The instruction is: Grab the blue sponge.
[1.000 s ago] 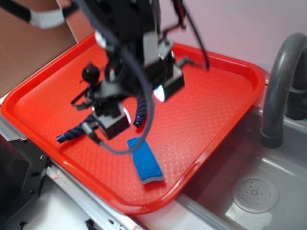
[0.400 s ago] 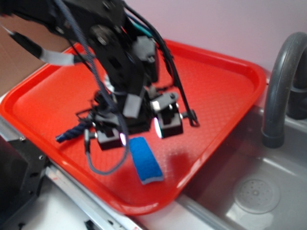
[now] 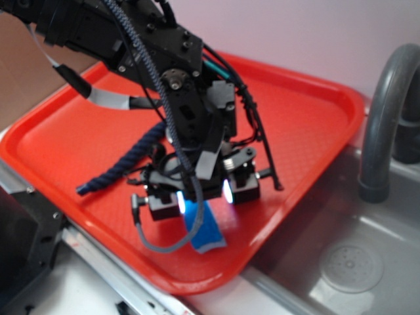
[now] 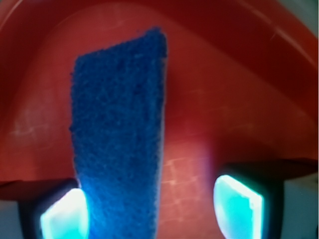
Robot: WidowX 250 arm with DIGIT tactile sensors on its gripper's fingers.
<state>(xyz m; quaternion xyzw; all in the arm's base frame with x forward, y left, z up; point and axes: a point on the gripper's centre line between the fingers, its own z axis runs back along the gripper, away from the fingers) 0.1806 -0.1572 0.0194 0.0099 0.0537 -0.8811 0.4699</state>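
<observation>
The robot's glowing fingertips are low over the red tray [image 3: 308,118], on either side of the blue sponge, so the gripper should close on the sponge.
The blue sponge [image 3: 205,230] lies flat on the red tray [image 3: 308,118] near its front edge. Only its near end shows below the gripper in the exterior view. My gripper [image 3: 202,197] is open and straddles the sponge's far end, one finger on each side. In the wrist view the sponge [image 4: 119,139] runs lengthwise between the glowing fingertips [image 4: 238,206]. It sits close against the left pad, with a wide gap of bare tray to the right pad. The gripper [image 4: 149,211] is low over the tray.
A dark navy braided rope [image 3: 125,164] lies on the tray to the left of the gripper, partly under the arm. A grey sink [image 3: 348,262] with a drain and a grey faucet [image 3: 384,118] stands to the right of the tray.
My gripper has moved almost straight down to the sponge. The sponge has not moved. More of the rope now shows.
</observation>
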